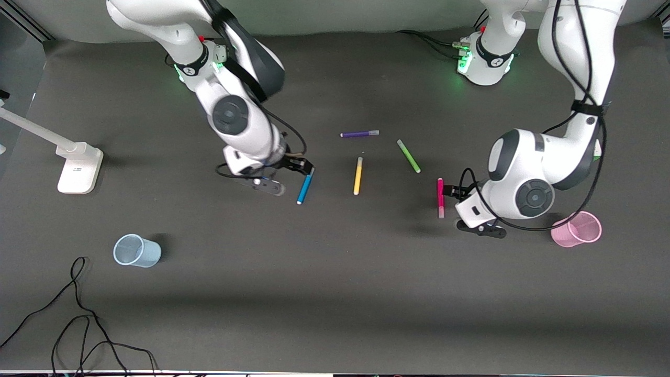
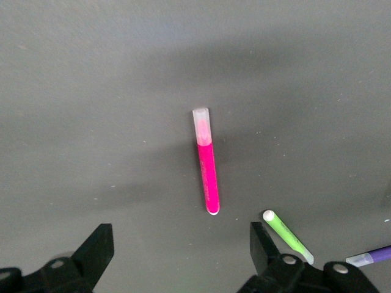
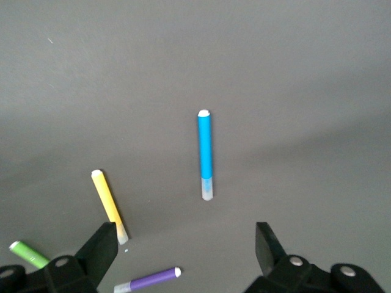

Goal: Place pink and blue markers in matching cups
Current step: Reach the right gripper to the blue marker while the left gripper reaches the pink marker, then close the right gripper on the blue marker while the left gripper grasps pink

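Observation:
My right gripper grabs the blue marker by its blue body (image 1: 304, 188) next, so the blue marker's white end (image 1: 299, 202) stays free to enter the matching cup.
The blue marker (image 1: 305, 188) lies flat on the dark mat; in the right wrist view the blue marker (image 3: 205, 152) lies ahead of the jaws, not between them. My right gripper (image 1: 301, 166) (image 3: 186, 241) hovers open over the mat at that marker's capped end. The pink marker (image 1: 440, 198) (image 2: 206, 177) lies toward the left arm's end. Beside it my left gripper (image 1: 453, 191) (image 2: 182, 241) is open and holds nothing. The pale blue cup (image 1: 137, 251) sits nearer the front camera at the right arm's end. The pink cup (image 1: 577, 229) sits at the left arm's end.
A purple pen (image 1: 359, 134), a yellow pen (image 1: 358, 176) and a green pen (image 1: 408, 155) lie between the two markers. A white stand (image 1: 78, 165) sits at the right arm's end of the table. Black cables (image 1: 78, 324) trail near the front edge.

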You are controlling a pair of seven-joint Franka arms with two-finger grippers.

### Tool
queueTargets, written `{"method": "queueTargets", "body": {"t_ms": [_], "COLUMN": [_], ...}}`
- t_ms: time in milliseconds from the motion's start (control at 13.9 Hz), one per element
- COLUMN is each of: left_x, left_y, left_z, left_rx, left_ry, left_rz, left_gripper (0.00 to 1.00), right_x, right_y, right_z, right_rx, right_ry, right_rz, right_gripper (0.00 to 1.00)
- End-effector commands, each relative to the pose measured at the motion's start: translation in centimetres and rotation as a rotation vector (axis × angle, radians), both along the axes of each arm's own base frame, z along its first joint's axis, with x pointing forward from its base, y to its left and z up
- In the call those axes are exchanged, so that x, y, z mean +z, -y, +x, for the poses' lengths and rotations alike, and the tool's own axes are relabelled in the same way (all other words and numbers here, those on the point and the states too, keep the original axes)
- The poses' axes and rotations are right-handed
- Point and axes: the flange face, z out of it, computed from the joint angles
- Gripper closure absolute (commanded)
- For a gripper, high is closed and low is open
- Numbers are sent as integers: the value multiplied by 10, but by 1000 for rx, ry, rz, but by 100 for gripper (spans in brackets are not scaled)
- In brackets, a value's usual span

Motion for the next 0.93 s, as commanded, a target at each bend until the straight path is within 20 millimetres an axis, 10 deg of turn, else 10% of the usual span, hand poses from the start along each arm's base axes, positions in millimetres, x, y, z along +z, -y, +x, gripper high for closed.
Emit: {"method": "queueTargets", "body": {"t_ms": [0,431,862], "left_x": [-10,-69,-98], "left_y": [16,33,38], "left_z": [-11,-33,-55], "left_rx": [75,89,77], "left_ry": [-10,40,80], "left_rz": [30,35,31], "left_gripper": [1,1,2], "right_x": [-51,-129,-163], "right_y": [-5,0,9], "right_z": [-7,-23,-16], "right_rx": [-23,4,15], "right_ry": [24,58,97], "right_rz": [-37,-31,-41], "right_gripper": [0,2,33]}}
